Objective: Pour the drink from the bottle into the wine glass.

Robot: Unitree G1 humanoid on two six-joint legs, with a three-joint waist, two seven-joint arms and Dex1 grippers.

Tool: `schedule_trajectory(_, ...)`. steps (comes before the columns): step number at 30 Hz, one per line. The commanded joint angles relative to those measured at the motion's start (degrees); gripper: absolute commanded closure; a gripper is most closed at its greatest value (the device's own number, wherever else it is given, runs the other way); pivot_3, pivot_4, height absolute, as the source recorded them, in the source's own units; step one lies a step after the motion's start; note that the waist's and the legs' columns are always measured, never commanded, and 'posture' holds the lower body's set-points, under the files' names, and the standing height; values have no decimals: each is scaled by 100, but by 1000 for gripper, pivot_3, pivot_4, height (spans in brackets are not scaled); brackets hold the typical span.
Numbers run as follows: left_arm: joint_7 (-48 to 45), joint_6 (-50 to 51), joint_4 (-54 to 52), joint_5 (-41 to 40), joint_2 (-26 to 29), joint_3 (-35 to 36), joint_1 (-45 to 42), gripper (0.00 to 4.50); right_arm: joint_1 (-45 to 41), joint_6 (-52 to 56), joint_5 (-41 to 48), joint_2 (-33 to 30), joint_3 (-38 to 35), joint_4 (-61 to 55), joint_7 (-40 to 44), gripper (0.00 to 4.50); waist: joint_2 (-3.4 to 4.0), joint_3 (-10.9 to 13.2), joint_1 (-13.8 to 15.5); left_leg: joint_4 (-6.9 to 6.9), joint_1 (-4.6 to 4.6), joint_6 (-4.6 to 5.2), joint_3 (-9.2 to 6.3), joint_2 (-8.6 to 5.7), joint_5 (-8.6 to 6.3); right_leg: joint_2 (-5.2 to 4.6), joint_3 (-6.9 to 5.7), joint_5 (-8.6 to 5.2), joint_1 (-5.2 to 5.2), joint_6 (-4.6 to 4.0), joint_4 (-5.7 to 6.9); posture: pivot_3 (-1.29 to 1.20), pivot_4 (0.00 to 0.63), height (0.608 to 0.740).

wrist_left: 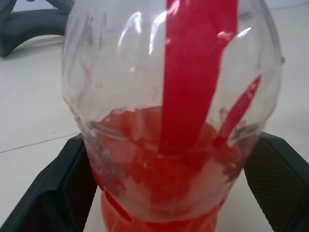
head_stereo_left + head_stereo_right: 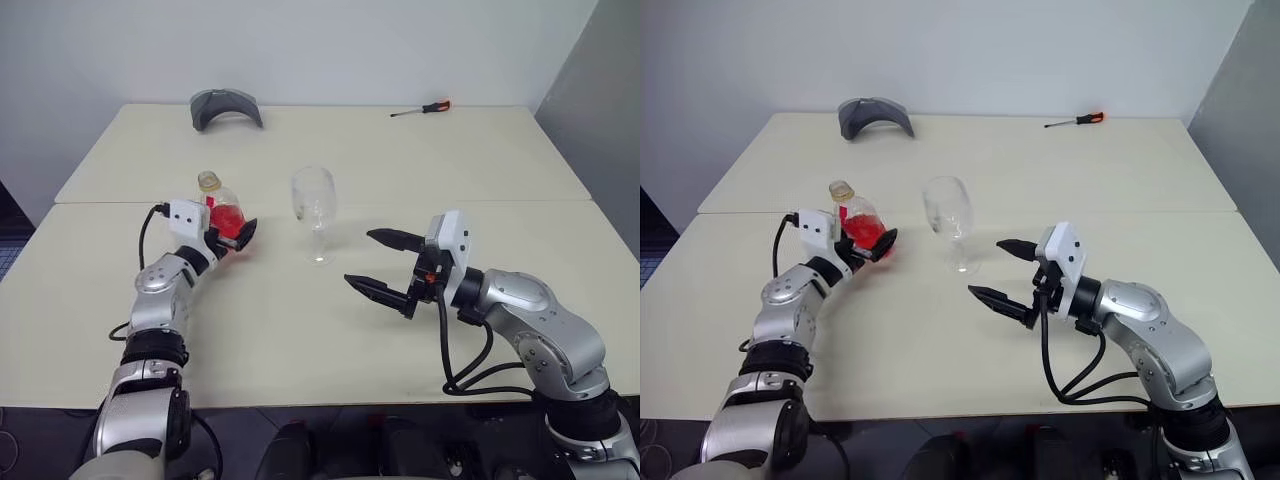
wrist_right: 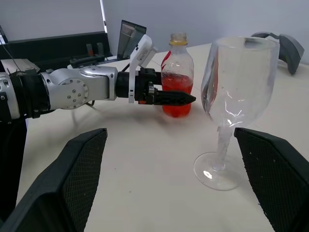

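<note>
My left gripper's fingers are on either side of the bottle's lower body, so it is time to close now, which would catch the bottle.
The bottle, clear plastic with a yellowish neck and no cap on it, stands upright on the left of the table. The red-orange drink fills its lower part. My left gripper is open and straddles the bottle's lower body, one black finger on each side of it. The empty wine glass stands upright near the table's middle, to the right of the bottle. My right gripper hovers open to the right of the glass, pointing toward it and holding nothing.
A grey curved object lies at the back left and a screwdriver with an orange handle at the back right. A seam runs across where two tabletops meet. A wall rises behind the table's far edge.
</note>
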Motion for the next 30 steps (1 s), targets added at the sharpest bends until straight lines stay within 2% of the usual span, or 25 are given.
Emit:
schedule_trajectory(1,-116,-222,68,-2,99,52,-173,560,-94,-26,104,-12,-87,-232,-41,0,0,0,-1,0,0,0,0,0,0,0,0,0,0,0,0,0,150,740)
schedule_trajectory(4,-203,-273,107,-29,132,73,-177,1451,-71,-44,92,-4,-67,-241,-55,0,0,0,-2,0,0,0,0,0,0,0,0,0,0,0,0,0,150,740)
schedule_trajectory(7,-243,-285,93,-37,147,87,-177,2112,-71,-64,86,11,-37,-232,-50,0,0,0,-2,1,0,0,0,0,0,0,0,0,0,0,0,0,150,740)
schedule_trajectory(14,-357,-221,-113,-76,192,107,-103,3198,-103,-113,58,34,-9,-177,-16,0,0,0,-3,1,-1,0,-1,0,0,0,-1,0,0,0,1,0,150,740)
schedule_trajectory(19,-467,-173,-223,-79,258,99,-72,3458,-122,-57,82,87,-24,-158,-82,0,0,0,-5,1,-1,0,-1,0,0,0,0,0,-1,0,1,0,150,740)
schedule_trajectory(30,-807,-137,-359,71,488,-90,-274,3472,-252,-30,101,159,-80,-73,-167,0,0,0,-6,1,-1,0,-1,0,0,0,-1,0,-1,0,1,0,150,740)
